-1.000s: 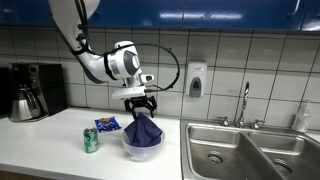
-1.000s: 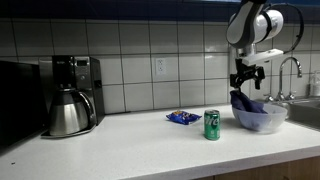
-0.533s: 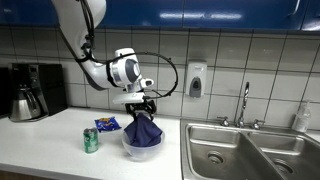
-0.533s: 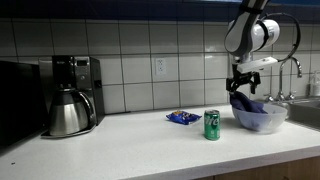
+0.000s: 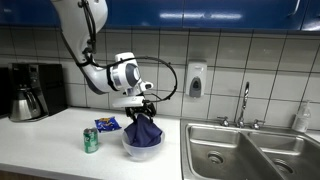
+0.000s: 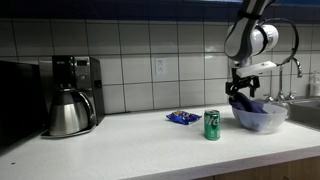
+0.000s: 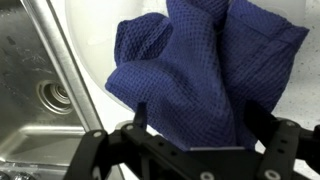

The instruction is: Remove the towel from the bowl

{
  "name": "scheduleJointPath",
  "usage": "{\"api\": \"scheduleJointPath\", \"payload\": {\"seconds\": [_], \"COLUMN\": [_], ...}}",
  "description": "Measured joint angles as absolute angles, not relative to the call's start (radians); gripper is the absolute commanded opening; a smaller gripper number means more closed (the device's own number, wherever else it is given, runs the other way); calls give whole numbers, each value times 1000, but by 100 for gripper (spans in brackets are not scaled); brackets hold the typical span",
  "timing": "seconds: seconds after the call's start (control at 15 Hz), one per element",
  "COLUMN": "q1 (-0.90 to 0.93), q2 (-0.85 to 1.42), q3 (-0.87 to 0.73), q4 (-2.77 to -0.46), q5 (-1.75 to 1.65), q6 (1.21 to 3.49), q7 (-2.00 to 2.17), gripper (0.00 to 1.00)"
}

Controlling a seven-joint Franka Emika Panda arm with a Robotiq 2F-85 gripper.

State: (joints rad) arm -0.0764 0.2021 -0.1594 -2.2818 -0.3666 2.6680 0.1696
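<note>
My fingers are only at the top of the towel's peak in an exterior view, so my gripper needs to go lower before it closes on the bunched cloth (image 5: 142,126) (image 7: 205,112).
A dark blue waffle-weave towel (image 5: 144,130) stands bunched in a peak inside a clear bowl (image 5: 143,150) on the white counter, just beside the sink. Both also show in an exterior view, towel (image 6: 250,103) and bowl (image 6: 261,119). My gripper (image 5: 140,108) hangs straight over the towel's peak, as an exterior view (image 6: 240,92) also shows. In the wrist view the towel (image 7: 200,65) fills the space between the fingers (image 7: 140,117), which stand wide apart on either side of it; the gripper (image 7: 200,128) is open. The bowl's wall (image 7: 95,55) shows pale around the cloth.
A green can (image 5: 90,139) and a blue snack packet (image 5: 107,124) lie on the counter beside the bowl. A coffee maker and steel carafe (image 5: 27,100) stand further along. The steel sink (image 5: 245,150) with its tap (image 5: 243,104) adjoins the bowl; its drain (image 7: 52,97) is in the wrist view.
The arm has shifted and my gripper has come down a little onto the towel's peak. The towel and bowl have not moved.
</note>
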Motion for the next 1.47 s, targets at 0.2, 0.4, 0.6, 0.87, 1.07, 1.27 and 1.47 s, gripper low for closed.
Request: {"api": "scheduleJointPath", "payload": {"seconds": [0.2,0.4,0.6,0.87,1.07,1.27,1.47], "q1": [-75,-75,-72,-64,-59,-53,-51], "q2": [208,215,222,231,234,234,233], "q3": [-170,-175,-180,-183,-187,-196,-204], "q4": [-2282,-2282,-2283,-2284,-2286,-2291,-2293], "q5": [-367,-367,-367,-368,-378,-396,-413], "q6": [2668,2668,2668,2668,2668,2668,2667], "q7": [170,170,170,170,170,170,170], "gripper": [100,94,58,27,5,0,2]}}
